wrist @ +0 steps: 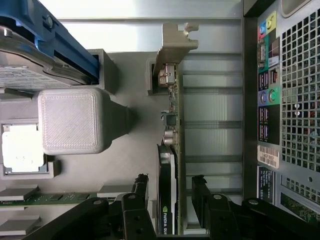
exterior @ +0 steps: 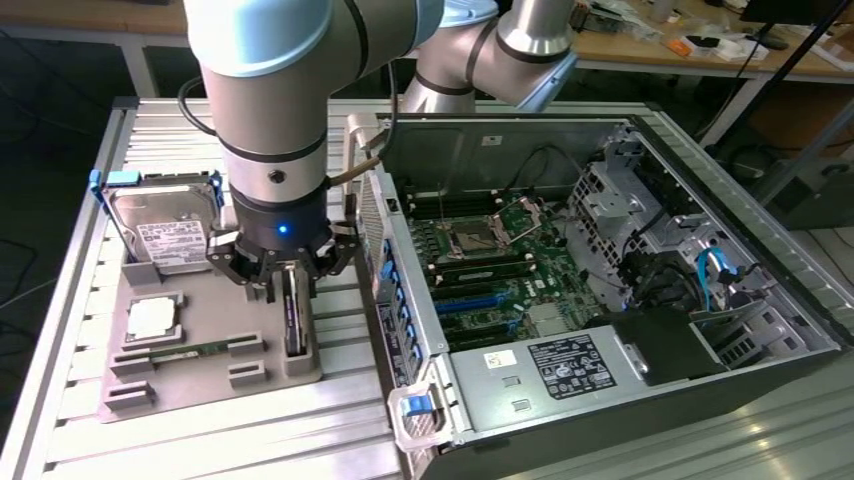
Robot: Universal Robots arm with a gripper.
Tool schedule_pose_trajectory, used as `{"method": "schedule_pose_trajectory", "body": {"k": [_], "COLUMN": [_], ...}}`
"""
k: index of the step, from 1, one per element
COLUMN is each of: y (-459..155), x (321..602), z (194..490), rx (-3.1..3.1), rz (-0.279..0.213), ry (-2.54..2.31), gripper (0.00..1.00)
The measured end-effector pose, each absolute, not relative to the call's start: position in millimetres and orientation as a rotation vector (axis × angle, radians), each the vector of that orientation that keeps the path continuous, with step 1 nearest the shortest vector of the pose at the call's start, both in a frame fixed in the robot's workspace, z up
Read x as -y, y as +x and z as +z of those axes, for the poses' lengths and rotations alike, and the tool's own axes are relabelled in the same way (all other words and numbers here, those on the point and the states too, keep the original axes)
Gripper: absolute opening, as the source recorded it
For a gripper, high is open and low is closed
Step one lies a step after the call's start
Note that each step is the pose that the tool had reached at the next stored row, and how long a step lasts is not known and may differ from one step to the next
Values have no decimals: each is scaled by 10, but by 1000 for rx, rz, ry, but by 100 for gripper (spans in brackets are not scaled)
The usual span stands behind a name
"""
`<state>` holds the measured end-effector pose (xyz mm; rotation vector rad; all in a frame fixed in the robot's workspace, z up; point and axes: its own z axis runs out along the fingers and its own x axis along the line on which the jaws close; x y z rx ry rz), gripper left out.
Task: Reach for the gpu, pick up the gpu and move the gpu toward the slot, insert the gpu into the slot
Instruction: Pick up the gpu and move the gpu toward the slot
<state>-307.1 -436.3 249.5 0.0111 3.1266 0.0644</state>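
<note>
My fingers straddle the GPU's dark body and should close.
The gpu (exterior: pixel 295 320) is a thin dark card standing on edge in the grey holder tray (exterior: pixel 200 385), at the tray's side nearest the computer case. My gripper (exterior: pixel 290 285) is lowered over it and stands open. In the wrist view the gpu (wrist: pixel 170 150) runs between my two black fingers (wrist: pixel 141 182), with a gap on each side, and its silver bracket (wrist: pixel 177 42) is at the far end. The blue slot (exterior: pixel 470 300) lies on the motherboard inside the open case.
On the same tray rest a silver hard drive (exterior: pixel 160 235) in a blue frame, a square processor (exterior: pixel 154 318) and a green memory stick (exterior: pixel 187 350). The open computer case (exterior: pixel 601 300) stands close beside the tray, and its rear port panel (wrist: pixel 270 100) is near the gpu.
</note>
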Motion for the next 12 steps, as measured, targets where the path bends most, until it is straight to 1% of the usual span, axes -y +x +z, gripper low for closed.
{"method": "schedule_pose_trajectory", "body": {"k": [3, 4, 7, 12], "y": [-3071, -3071, -3071, -3071], "x": [4363, 4363, 4363, 4363], "z": [2495, 2495, 2495, 2495], "rx": [-3127, -3127, -3127, -3127], "rz": [64, 64, 64, 64], "ry": [11, 11, 11, 11], "gripper": [48, 47, 28, 27]}}
